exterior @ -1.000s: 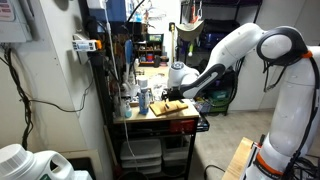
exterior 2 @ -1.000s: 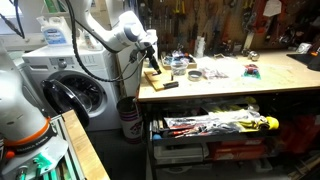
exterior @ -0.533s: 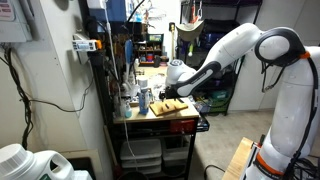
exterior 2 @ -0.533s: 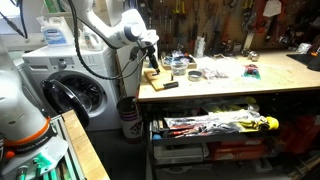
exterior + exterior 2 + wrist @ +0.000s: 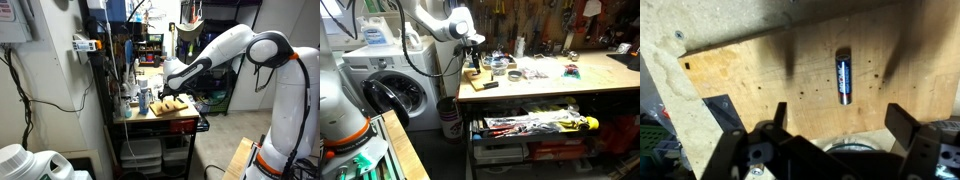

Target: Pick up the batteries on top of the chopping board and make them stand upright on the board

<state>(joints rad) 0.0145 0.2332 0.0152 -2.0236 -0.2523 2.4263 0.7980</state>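
Next, my gripper grabs the battery's long sides near its end closest to my fingers, which leaves the battery's far end free to stand upright.
In the wrist view one battery [image 5: 843,77], dark with a blue band, lies flat on the light tan chopping board [image 5: 750,75]. My gripper [image 5: 840,125] hovers above the board, open and empty, with the battery lying just beyond the gap between the fingers [image 5: 902,120]. In both exterior views the gripper [image 5: 170,88] [image 5: 472,55] hangs over the board [image 5: 176,108] [image 5: 475,77] at the end of the workbench. The batteries are too small to make out in the exterior views.
Bottles and cans [image 5: 140,98] stand beside the board. Bowls and small items [image 5: 515,73] lie further along the bench, with a bottle [image 5: 520,45] behind them. A washing machine [image 5: 395,90] stands beside the bench. A dark object [image 5: 720,112] lies at the board's edge.
The arm has shifted a little over the board and the wrist has risen slightly. The gripper stays open and empty.
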